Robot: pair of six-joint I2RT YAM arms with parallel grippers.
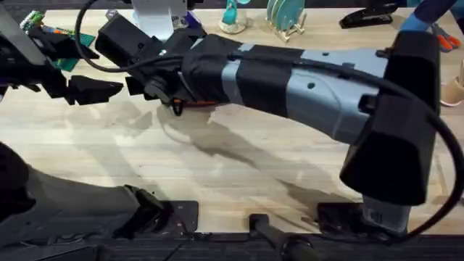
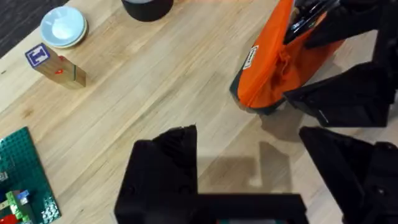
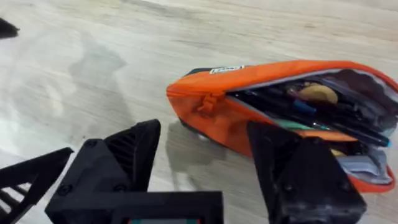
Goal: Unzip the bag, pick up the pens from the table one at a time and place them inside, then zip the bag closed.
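The right gripper's fingers crowd the bag's open side, so the left gripper should next grab the bag by its loose end near the label.
The orange bag lies on the light wooden table with its zipper open and the dark lining showing. Dark pens lie inside it among other small things. My right gripper hangs open just in front of the bag's zipper end, one finger covering part of the bag's side. From above, the right arm reaches across the table and hides nearly all of the bag. My left gripper stands open and empty a short way from the bag, on the table's left side.
A green baseplate with bricks, a wooden letter block and a small white bowl sit beyond the left gripper. A black stapler and a teal rack stand along the far edge. Bare wood spreads in front.
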